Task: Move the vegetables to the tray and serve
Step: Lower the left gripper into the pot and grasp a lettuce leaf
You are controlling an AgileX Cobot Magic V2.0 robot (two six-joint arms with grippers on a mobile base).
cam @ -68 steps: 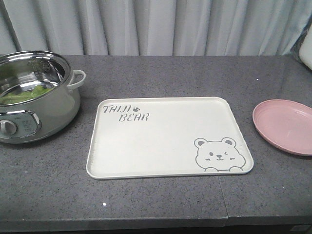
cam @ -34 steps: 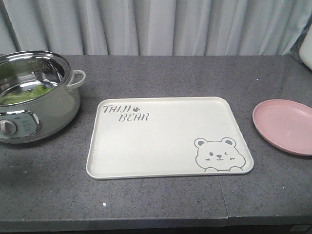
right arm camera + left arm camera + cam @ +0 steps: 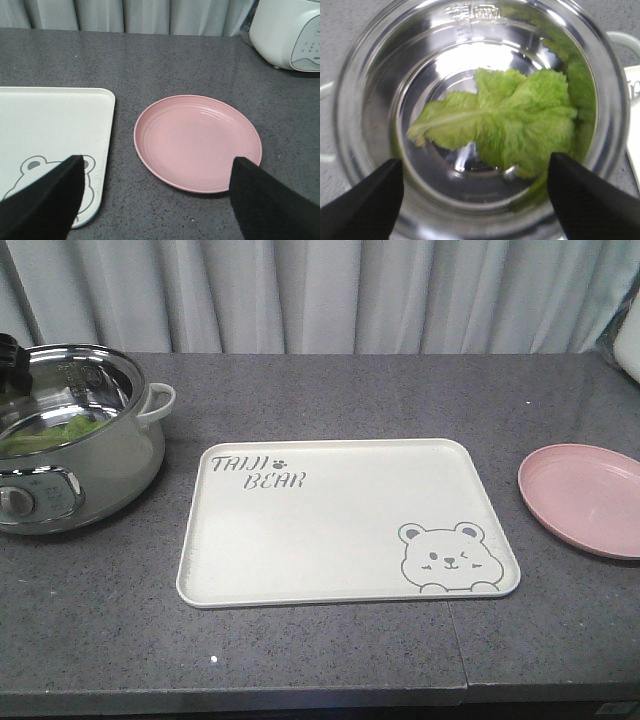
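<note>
My left gripper grips the lettuce leaf point(image 3: 440, 120) around its middle next, to move the leaf out of the pot for serving.
The vegetables, one crinkled green lettuce leaf point(image 3: 505, 120), lie flat on the bottom of a steel pot point(image 3: 365, 100). My left gripper point(image 3: 475, 159) hangs above the pot's near rim, open, with nothing between its black fingers. In the front view the leaf point(image 3: 50, 435) shows inside the pot point(image 3: 110, 465) at the left, and a dark part of my left arm point(image 3: 8, 358) pokes in over it. The cream tray point(image 3: 330, 530) with the bear drawing lies in the middle. My right gripper point(image 3: 157, 159) is open above the table, between the tray point(image 3: 50, 115) and a pink plate.
The round pink plate point(image 3: 585, 495) point(image 3: 197, 140) sits right of the tray. A white appliance point(image 3: 290, 30) stands at the back right. The pot has a white handle point(image 3: 158, 400) facing the tray. A grey curtain point(image 3: 330, 290) hangs behind the table.
A dark part of my left arm has come into the front view at the top left, over the pot. Tray, plate and pot have not moved.
</note>
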